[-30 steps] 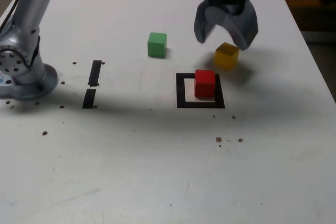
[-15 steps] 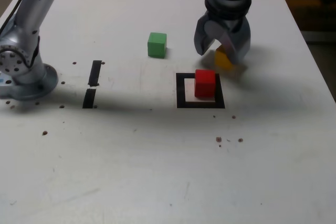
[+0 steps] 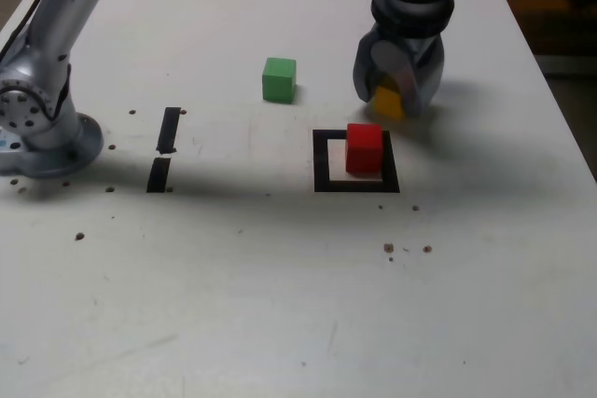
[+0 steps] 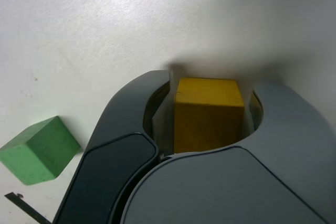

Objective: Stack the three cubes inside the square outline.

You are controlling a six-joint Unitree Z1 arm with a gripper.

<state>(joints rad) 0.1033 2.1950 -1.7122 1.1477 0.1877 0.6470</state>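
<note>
My gripper should keep holding the yellow cube for now, because the yellow cube's base is behind and short of the red cube's top in the exterior view. My gripper needs to rise about 3 cm and move about 11 cm across, over the red cube, before it's time to let go.
The yellow cube rests on the white table just behind the square outline, to the exterior view's right. My gripper has come down around it. In the wrist view the yellow cube fills the space inside my gripper, and both dark jaws press against its sides. The red cube stands inside the outline, toward its right side. Alone on the table, the green cube sits to the exterior view's left of the gripper, and its corner also shows in the wrist view as the green cube.
Two short black strips lie on the table at the exterior view's left. The arm's grey base stands at the far left edge. The table's right edge runs well to the right of the gripper. Small dark specks dot the surface.
The gripper has dropped down over the yellow cube and its jaws have drawn in from wide apart to tight against the cube. The red and green cubes have stayed put.
</note>
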